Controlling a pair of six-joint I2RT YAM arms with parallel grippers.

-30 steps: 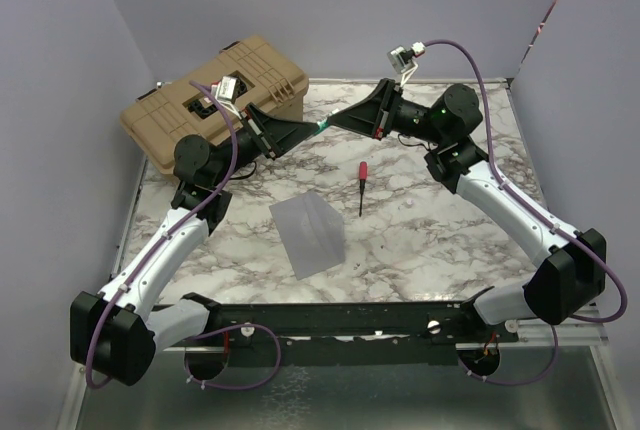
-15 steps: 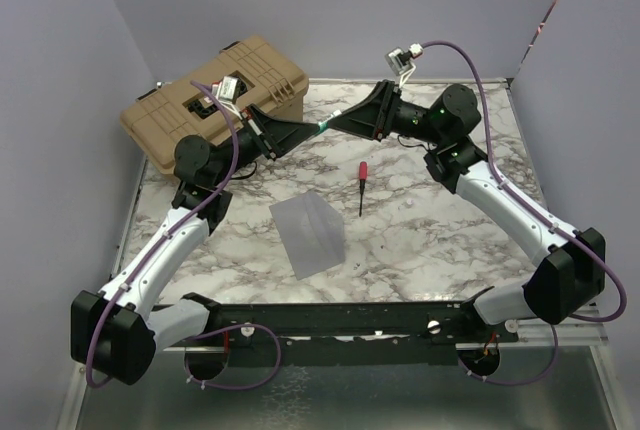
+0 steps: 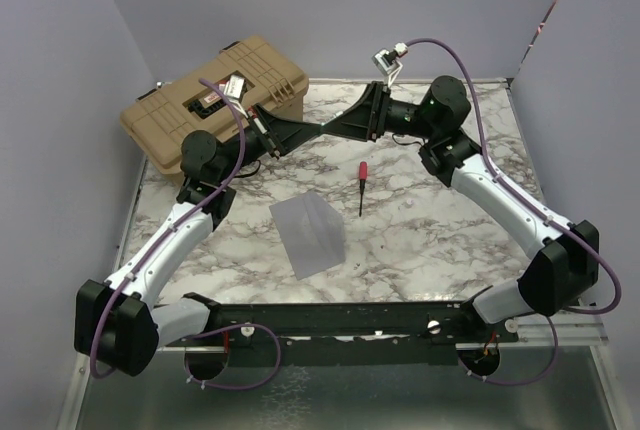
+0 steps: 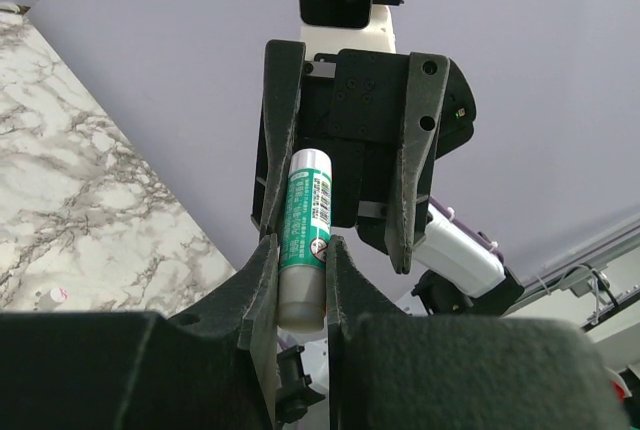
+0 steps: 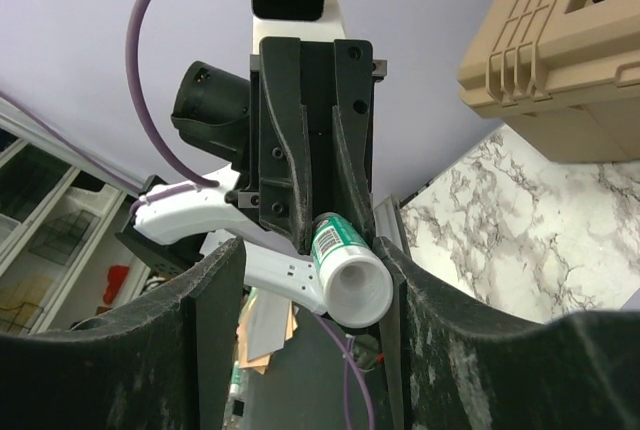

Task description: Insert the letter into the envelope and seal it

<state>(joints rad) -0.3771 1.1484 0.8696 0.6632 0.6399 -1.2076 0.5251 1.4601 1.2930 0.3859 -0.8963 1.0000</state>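
Observation:
The right gripper picks up the glue stick by its hollow white end next, so the opposite end stays free to seal the envelope.
The pale grey envelope (image 3: 307, 235) lies flat on the marble table (image 3: 440, 220), near the front middle. The tan letter does not show in the top view. Both grippers meet in the air above the back of the table. My left gripper (image 3: 317, 129) (image 4: 300, 255) is shut on the base end of a green and white glue stick (image 4: 305, 215) (image 5: 350, 265). My right gripper (image 3: 330, 127) (image 5: 310, 260) is open, its jaws on either side of the stick's white cap end. The stick touches one right finger (image 4: 283, 130); the other is apart.
A big tan hard case (image 3: 215, 100) (image 5: 560, 40) stands at the back left, close behind the left gripper. A red-handled screwdriver (image 3: 361, 185) lies on the table right of the envelope. Walls close in the left, back and right sides.
The right gripper has moved left, further over the glue stick. The left forearm has shifted slightly. The envelope and screwdriver have not moved.

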